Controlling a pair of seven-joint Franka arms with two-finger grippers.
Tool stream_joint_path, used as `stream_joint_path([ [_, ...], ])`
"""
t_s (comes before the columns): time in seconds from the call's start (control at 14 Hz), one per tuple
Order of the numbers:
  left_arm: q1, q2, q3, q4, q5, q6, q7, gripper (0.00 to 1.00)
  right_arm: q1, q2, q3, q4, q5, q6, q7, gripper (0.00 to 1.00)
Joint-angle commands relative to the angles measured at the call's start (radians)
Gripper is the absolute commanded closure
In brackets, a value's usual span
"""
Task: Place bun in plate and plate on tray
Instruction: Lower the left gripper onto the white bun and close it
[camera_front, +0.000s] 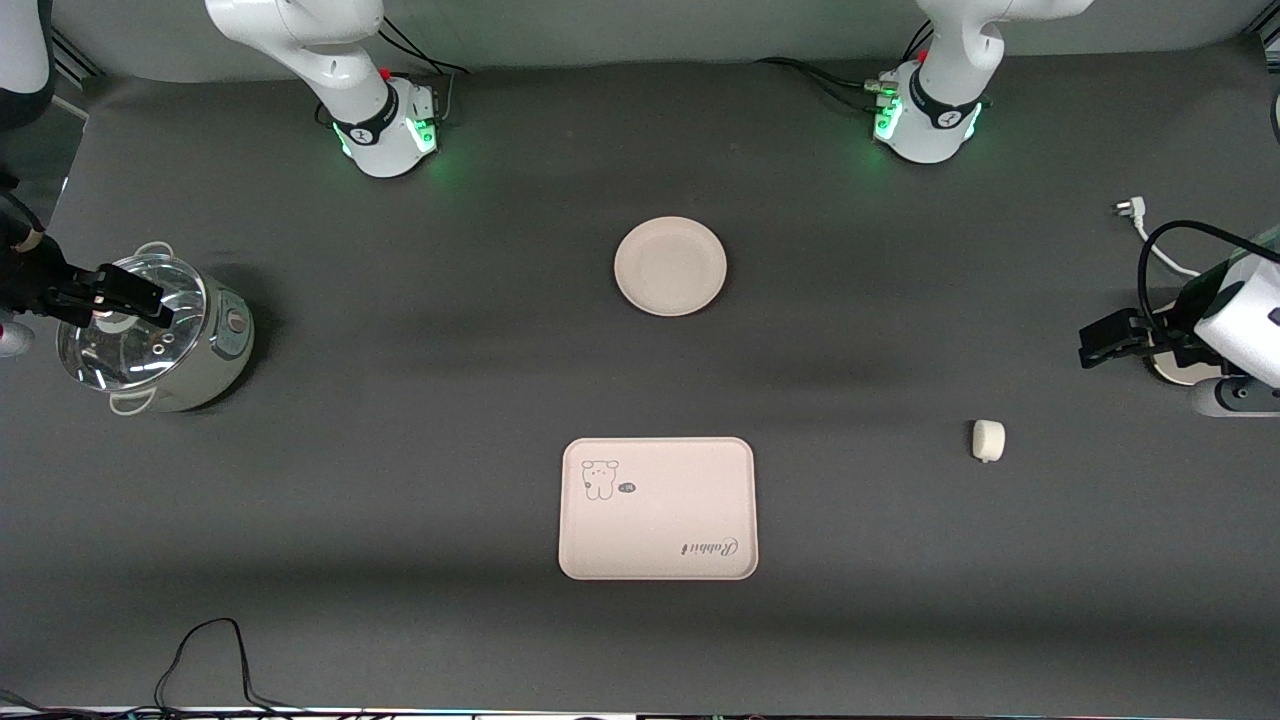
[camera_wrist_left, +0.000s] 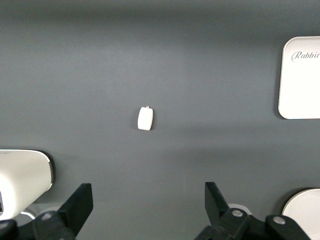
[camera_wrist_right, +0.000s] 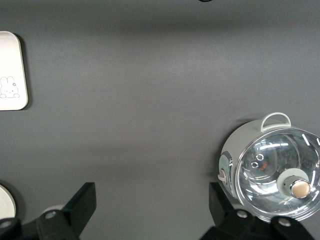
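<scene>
The bun should go in the plate (camera_front: 670, 266), so the left gripper needs to grab the small white bun by its body (camera_front: 987, 440) next.
The small white bun (camera_front: 988, 440) lies on the dark mat toward the left arm's end of the table; it also shows in the left wrist view (camera_wrist_left: 145, 119). The round cream plate (camera_front: 670, 266) sits empty mid-table, farther from the front camera than the tray (camera_front: 657, 508). The tray is rectangular, with a rabbit drawing and "Rabbit" script, and is empty. My left gripper (camera_front: 1100, 345) is open and empty (camera_wrist_left: 148, 200), above the mat beside the bun. My right gripper (camera_front: 140, 298) is open and empty (camera_wrist_right: 150, 200), above the bare mat beside the pot.
A pale green pot with a glass lid (camera_front: 215, 350) stands at the right arm's end, also seen in the right wrist view (camera_wrist_right: 270, 172). A white plug and white cable (camera_front: 1130, 212) lie at the left arm's end. A black cable (camera_front: 200, 650) loops near the front edge.
</scene>
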Motion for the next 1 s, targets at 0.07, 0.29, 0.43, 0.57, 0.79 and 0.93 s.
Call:
stream_joint_path([
  [0.07, 0.000, 0.010, 0.027, 0.027, -0.018, -0.041, 0.003, 0.00, 0.000, -0.017, 0.001, -0.015, -0.019, 0.000, -0.017, 0.00],
  [0.29, -0.002, 0.073, 0.032, 0.016, -0.012, -0.024, -0.003, 0.00, 0.000, -0.017, 0.001, -0.015, -0.019, 0.000, -0.017, 0.00],
  [0.43, 0.000, 0.101, 0.038, -0.085, 0.003, 0.095, 0.000, 0.00, 0.000, -0.017, 0.001, -0.015, -0.019, 0.000, -0.017, 0.00],
  [0.57, -0.003, 0.104, 0.038, -0.256, 0.015, 0.322, 0.005, 0.01, 0.000, -0.017, 0.001, -0.015, -0.019, 0.000, -0.017, 0.00],
  [0.79, -0.010, 0.192, 0.038, -0.415, 0.046, 0.667, 0.005, 0.01, 0.000, -0.017, 0.001, -0.015, -0.019, 0.000, -0.017, 0.00],
  [0.93, -0.003, 0.264, 0.040, -0.429, 0.046, 0.758, 0.006, 0.01, 0.000, -0.017, 0.001, -0.015, -0.019, 0.000, -0.019, 0.00],
])
